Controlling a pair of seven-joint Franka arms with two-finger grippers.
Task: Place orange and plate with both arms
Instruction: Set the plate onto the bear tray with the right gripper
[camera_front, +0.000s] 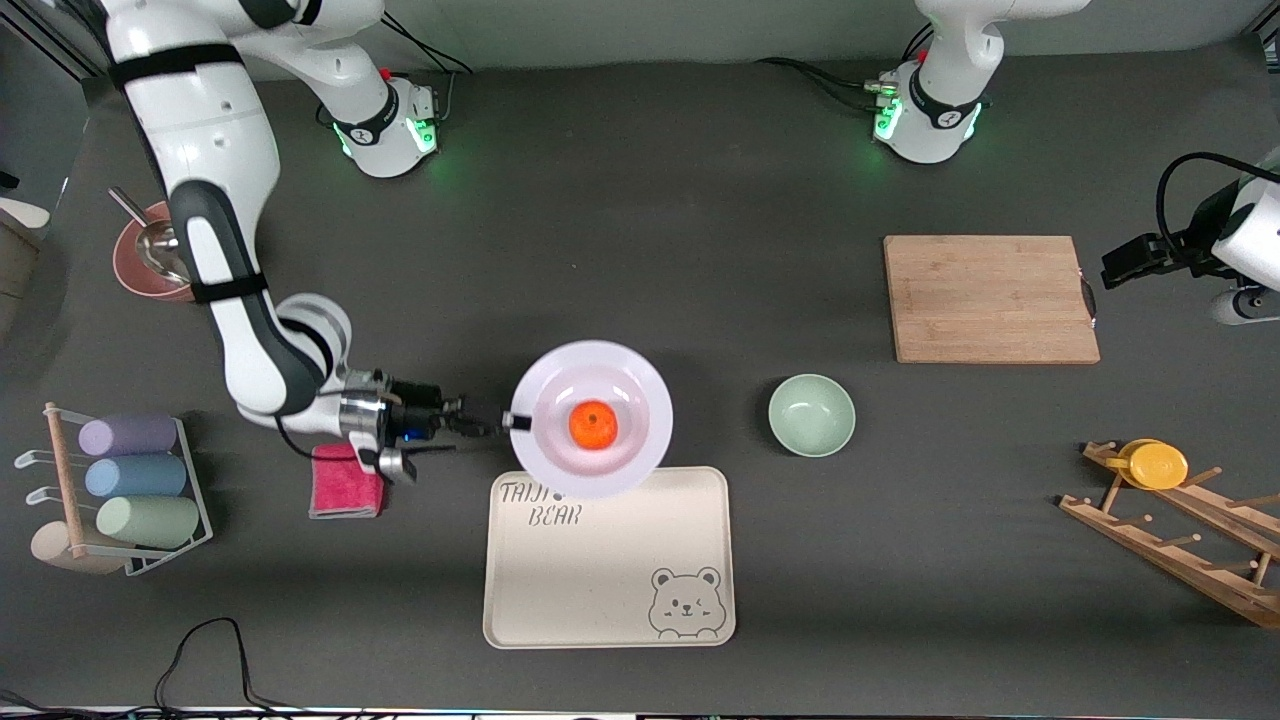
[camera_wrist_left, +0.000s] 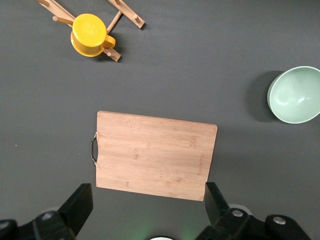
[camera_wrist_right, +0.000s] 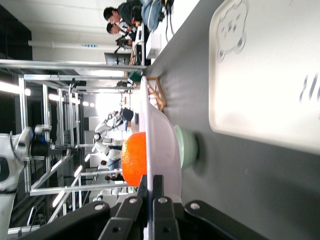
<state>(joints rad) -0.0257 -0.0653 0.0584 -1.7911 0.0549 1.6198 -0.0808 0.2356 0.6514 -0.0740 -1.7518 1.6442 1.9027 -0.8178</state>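
Most of the plate hangs beyond the tray's lettered edge (camera_front: 516, 478) (camera_wrist_right: 265, 140), so it is too early to release. My right gripper first lowers the plate onto the tray.
The pale lavender-white plate (camera_front: 640, 400) carries the orange (camera_front: 593, 425) at its middle. My right gripper (camera_front: 518, 421) is shut on the plate's rim at the right arm's end and holds it level well above the table. The plate's nearer edge overlaps the cream bear tray (camera_front: 608, 560). In the right wrist view the gripper (camera_wrist_right: 152, 187) pinches the plate's (camera_wrist_right: 162, 135) rim, with the orange (camera_wrist_right: 134, 159) on it. My left gripper (camera_front: 1130, 262) waits open and empty above the table at the left arm's end. In the left wrist view it (camera_wrist_left: 148, 205) is beside the cutting board (camera_wrist_left: 156, 155).
A wooden cutting board (camera_front: 990, 298) and a mint-green bowl (camera_front: 811, 415) lie toward the left arm's end. A wooden rack with a yellow cup (camera_front: 1155, 463) stands nearer the camera. A red cloth (camera_front: 345, 482), a cup rack (camera_front: 120, 490) and a pink bowl (camera_front: 150, 255) sit at the right arm's end.
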